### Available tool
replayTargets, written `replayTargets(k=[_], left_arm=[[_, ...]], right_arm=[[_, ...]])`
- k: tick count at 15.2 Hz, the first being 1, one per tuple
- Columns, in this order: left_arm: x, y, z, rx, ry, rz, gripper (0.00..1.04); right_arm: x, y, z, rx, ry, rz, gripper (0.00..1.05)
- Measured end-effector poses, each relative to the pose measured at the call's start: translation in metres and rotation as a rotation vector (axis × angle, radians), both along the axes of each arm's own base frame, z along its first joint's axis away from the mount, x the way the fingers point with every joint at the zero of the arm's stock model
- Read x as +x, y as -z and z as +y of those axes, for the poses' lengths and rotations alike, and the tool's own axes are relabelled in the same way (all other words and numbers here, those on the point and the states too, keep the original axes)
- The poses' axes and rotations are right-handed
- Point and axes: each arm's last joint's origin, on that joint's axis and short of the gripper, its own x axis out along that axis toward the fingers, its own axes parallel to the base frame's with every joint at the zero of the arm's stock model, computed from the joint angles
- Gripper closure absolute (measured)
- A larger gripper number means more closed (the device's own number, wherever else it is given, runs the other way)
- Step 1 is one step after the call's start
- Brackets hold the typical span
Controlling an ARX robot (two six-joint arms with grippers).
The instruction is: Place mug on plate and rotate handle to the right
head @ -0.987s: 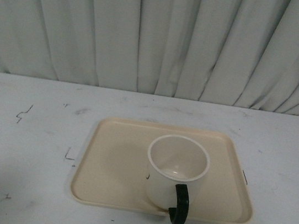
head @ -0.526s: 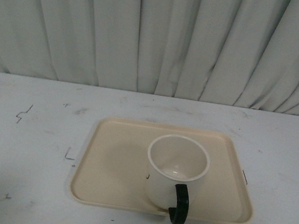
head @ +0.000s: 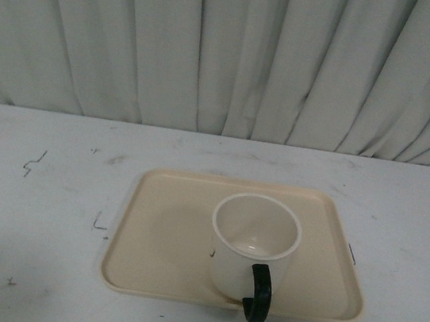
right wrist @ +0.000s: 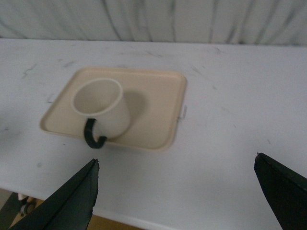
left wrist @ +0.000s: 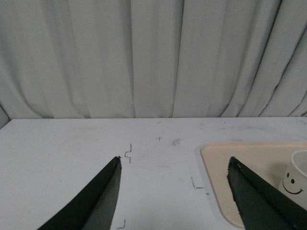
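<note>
The robot's right gripper will leave the cream-white mug's black handle (head: pixel 259 294) free to swing round, as it will grab the mug by its rim (head: pixel 298 238).
The cream-white mug (head: pixel 254 245) stands upright on the beige plate (head: pixel 163 242), right of its middle. Its black handle (head: pixel 260 293) points toward the table's near edge, over the plate's front rim. Neither arm shows in the front view. In the left wrist view my left gripper (left wrist: pixel 173 160) is open above bare table; the plate (left wrist: pixel 225 163) and the mug's smiley side (left wrist: pixel 293 179) sit beside one finger. In the right wrist view my right gripper (right wrist: pixel 176 158) is open over the table's near edge, short of the plate (right wrist: pixel 153 105), mug (right wrist: pixel 100 106) and handle (right wrist: pixel 92 136).
A grey-white table (head: pixel 32 207) with small black marks (head: pixel 34 162) carries the plate. A pleated pale curtain (head: pixel 230 51) hangs behind it. The table's near edge (right wrist: pixel 144 221) shows in the right wrist view.
</note>
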Motion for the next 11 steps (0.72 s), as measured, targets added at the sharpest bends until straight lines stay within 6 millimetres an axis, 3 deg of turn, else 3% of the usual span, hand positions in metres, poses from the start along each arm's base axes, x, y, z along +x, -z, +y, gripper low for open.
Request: replayTargets(k=[1, 2, 3, 6, 9, 11], left_arm=[[0.000, 0.000, 0.000, 0.000, 0.001, 0.000, 0.27], [0.000, 0.000, 0.000, 0.000, 0.000, 0.000, 0.05], [0.000, 0.000, 0.000, 0.000, 0.001, 0.000, 0.07], [0.000, 0.000, 0.000, 0.000, 0.001, 0.000, 0.07], [0.000, 0.000, 0.000, 0.000, 0.001, 0.000, 0.07], [0.000, 0.000, 0.000, 0.000, 0.001, 0.000, 0.07]], right_arm=[[0.013, -0.013, 0.002, -0.013, -0.028, -0.002, 0.06], [0.064, -0.031, 0.010, -0.060, -0.027, 0.169, 0.06], [0.127, -0.033, 0.044, -0.058, -0.073, 0.418, 0.06], [0.176, -0.016, 0.082, -0.043, -0.076, 0.569, 0.06], [0.204, 0.023, 0.111, -0.041, -0.014, 0.694, 0.06], [0.211, 0.037, 0.123, -0.018, 0.009, 0.731, 0.06]])
